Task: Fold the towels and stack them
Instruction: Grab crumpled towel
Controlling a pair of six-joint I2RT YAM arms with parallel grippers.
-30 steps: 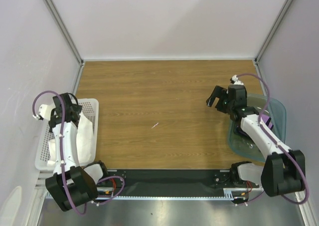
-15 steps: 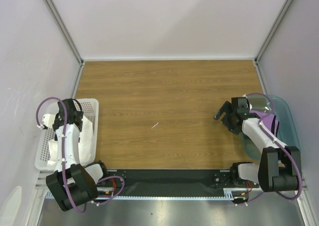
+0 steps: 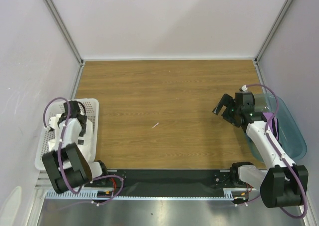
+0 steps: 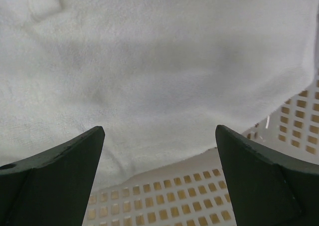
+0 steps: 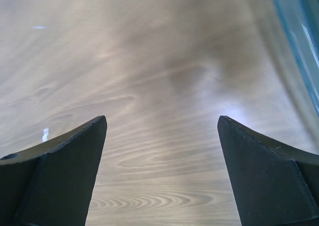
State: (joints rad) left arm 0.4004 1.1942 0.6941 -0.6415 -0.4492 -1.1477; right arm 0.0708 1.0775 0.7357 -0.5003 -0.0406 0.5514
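The towel is beyond the basket holes that show between my left gripper's fingers, so closing now would miss the towel. My left gripper should move toward the towel before it closes on it.
A white towel (image 3: 90, 136) lies bunched in the white perforated basket (image 3: 92, 104) at the table's left edge. In the left wrist view the towel (image 4: 149, 61) fills the upper part, with the basket's perforated wall (image 4: 164, 206) below it. My left gripper (image 3: 79, 128) (image 4: 159, 131) hangs open just over the towel's edge, nothing between its fingers. My right gripper (image 3: 223, 110) (image 5: 162, 118) is open above bare wood, left of the teal bin (image 3: 291, 131). No other towel shows clearly.
The teal bin's rim (image 5: 299, 31) curves along the right side of the right wrist view. The wooden table (image 3: 159, 96) lies between both arms. White walls enclose the back and the sides. A small white scrap (image 3: 155, 124) lies mid-table.
The left arm has drawn back and dipped into the basket toward the towel. The right gripper swung down and back near the bin. The teal bin has slid to the right.
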